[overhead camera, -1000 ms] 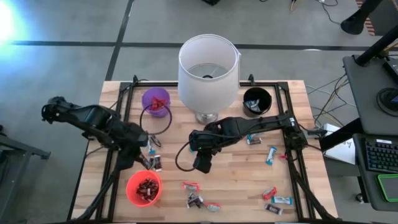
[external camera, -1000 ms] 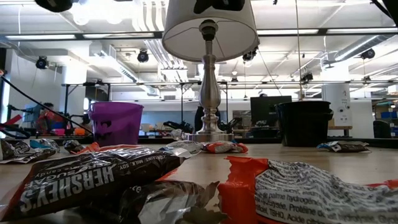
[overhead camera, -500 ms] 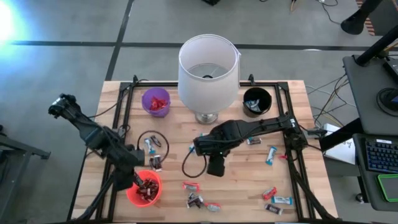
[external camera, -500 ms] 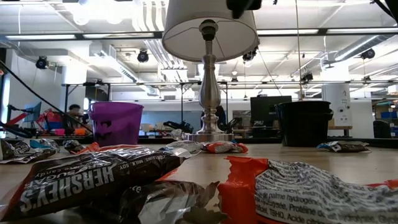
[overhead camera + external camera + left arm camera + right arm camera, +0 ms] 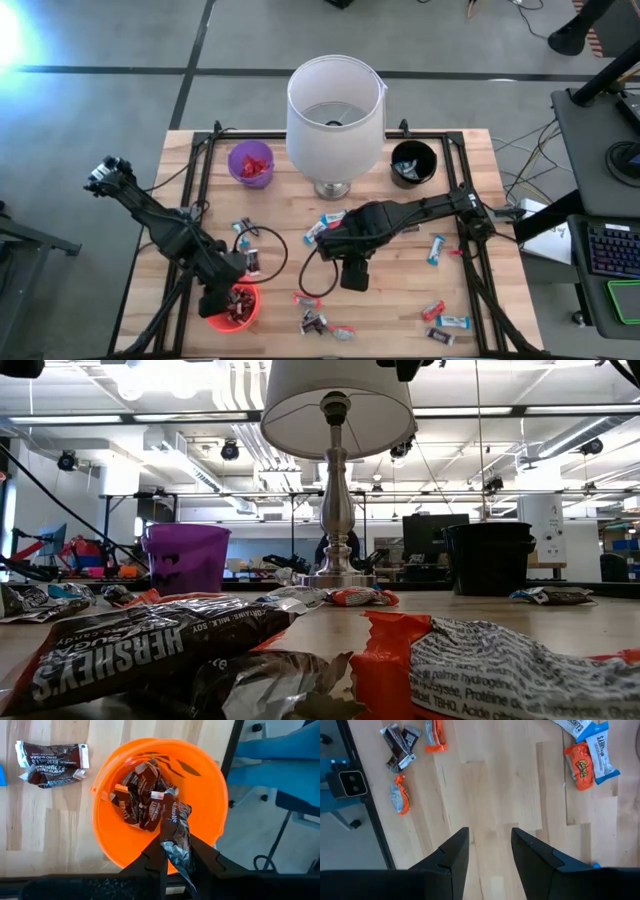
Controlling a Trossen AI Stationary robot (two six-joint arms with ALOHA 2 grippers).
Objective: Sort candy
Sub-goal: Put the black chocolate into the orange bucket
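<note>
The brown bar's free end is inside the orange-red cup's rim and the bar would rest in the cup, so it is time for my left gripper to open now.
My left gripper point(image 5: 176, 846) is shut on a dark brown candy bar point(image 5: 174, 822) right above the orange-red cup point(image 5: 212, 787), which holds several brown bars; in the high view it hovers over that cup point(image 5: 238, 318) near the table's near-left corner. My right gripper point(image 5: 490, 832) is open above bare wood at mid-table point(image 5: 352, 276), touching nothing. Loose candy lies flat on the table: a brown pair point(image 5: 50, 762), red and brown pieces point(image 5: 312, 312), blue and orange ones point(image 5: 590, 755), and others near the right corner point(image 5: 445, 322). My left gripper pinches the dark brown bar between its two fingers point(image 5: 200, 855), at the bar's end point(image 5: 179, 851) nearest the wrist. The fingers come from above, pointing down and across the bar. It is lifted clear of the table, its free end point(image 5: 170, 810) over the heap in the cup.
A white-shaded lamp point(image 5: 335, 110) stands at the table's far middle, a purple cup point(image 5: 250, 163) with red candy to its left and a black cup point(image 5: 413, 162) to its right. Black frame rails point(image 5: 470, 230) and cables run along both sides. In the low view, wrappers point(image 5: 150, 645) fill the foreground.
My left gripper has moved toward the table's near edge, from beside the brown bars to above the orange-red cup, carrying the brown bar. My right gripper has drifted toward the right and the near edge, staying open.
</note>
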